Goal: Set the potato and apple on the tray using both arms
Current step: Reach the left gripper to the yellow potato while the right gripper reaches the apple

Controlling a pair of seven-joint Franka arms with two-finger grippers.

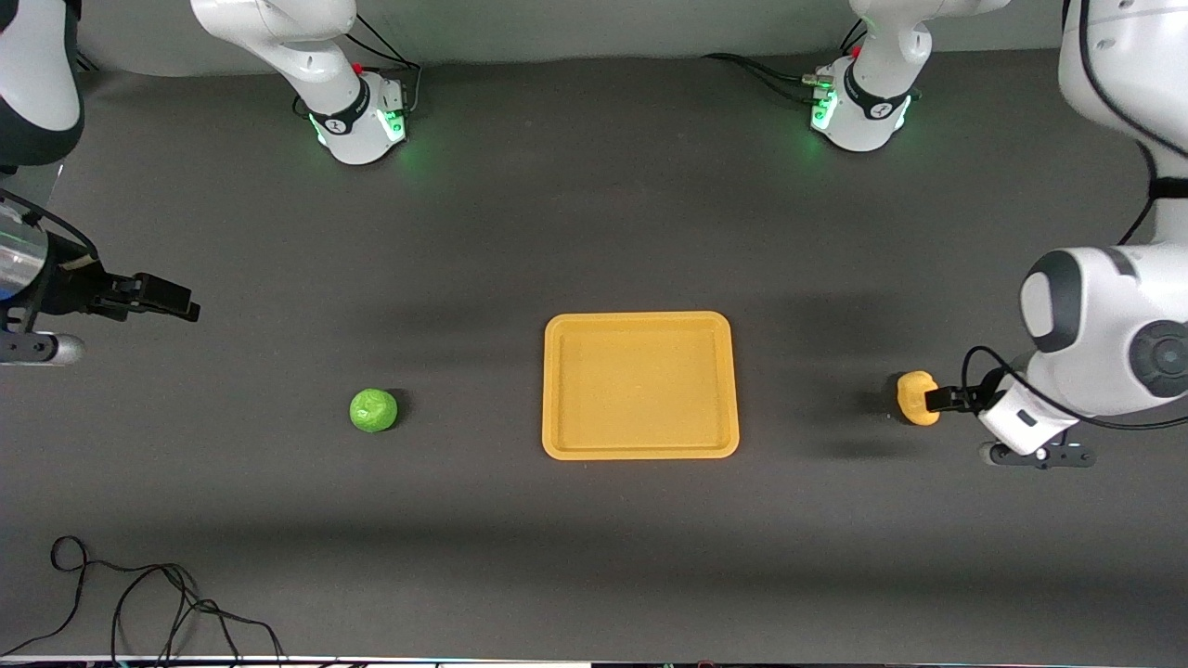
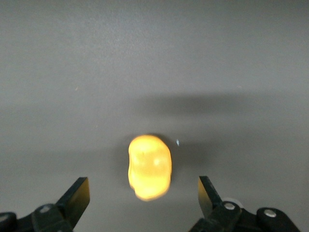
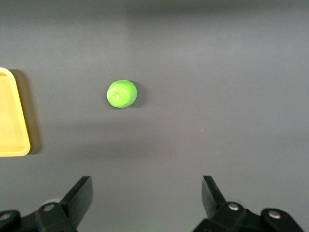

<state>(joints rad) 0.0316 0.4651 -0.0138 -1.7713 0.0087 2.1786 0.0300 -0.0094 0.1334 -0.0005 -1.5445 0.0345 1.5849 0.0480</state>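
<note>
The potato needs to go on the yellow tray, so my left gripper will grab it by the middle of its long body (image 1: 915,397).
The orange-yellow tray (image 1: 640,449) lies flat in the middle of the table with nothing on it. The lumpy yellow-orange potato (image 1: 915,397) lies on the table toward the left arm's end. My left gripper (image 1: 941,400) is low beside it and open. In the left wrist view the potato (image 2: 149,164) sits just ahead of and partly between the spread fingers of the gripper (image 2: 143,192), untouched. The green apple (image 1: 373,410) lies toward the right arm's end. My right gripper (image 1: 176,302) is open and empty, over bare table well short of the apple (image 3: 121,94).
The arm bases (image 1: 360,125) (image 1: 858,116) stand along the table's farthest edge. A loose black cable (image 1: 139,594) lies near the front camera's edge at the right arm's end. A corner of the tray (image 3: 12,121) shows in the right wrist view.
</note>
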